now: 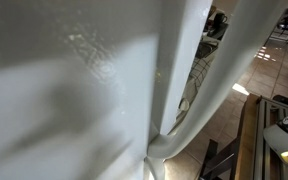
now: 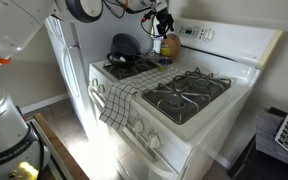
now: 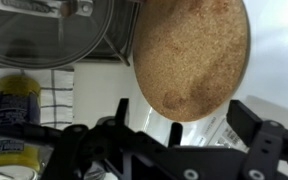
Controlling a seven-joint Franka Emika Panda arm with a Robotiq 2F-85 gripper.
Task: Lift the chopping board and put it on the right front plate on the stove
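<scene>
The chopping board's far rim has to stay free to meet the plate. I should next grab the chopping board by its rim nearest my gripper, one finger on each flat side.
The chopping board (image 3: 189,55) is a round, cork-brown disc that fills the upper right of the wrist view. In an exterior view the chopping board (image 2: 170,45) stands on edge at the back of the white stove (image 2: 209,125), leaning against the control panel. My gripper (image 3: 183,118) is open, with its two black fingers on either side of the board's lower edge and not touching it. In that exterior view the gripper (image 2: 163,27) hangs just above the board. The bare black burner grates (image 2: 188,95) lie nearer the stove's front.
A dark pan (image 2: 125,46) with a glass lid (image 3: 49,30) sits on the back burner beside the board. A checkered towel (image 2: 124,95) drapes over the stove's front. A yellow and blue can (image 3: 14,110) stands at the left. A white surface (image 1: 74,90) blocks the remaining exterior view.
</scene>
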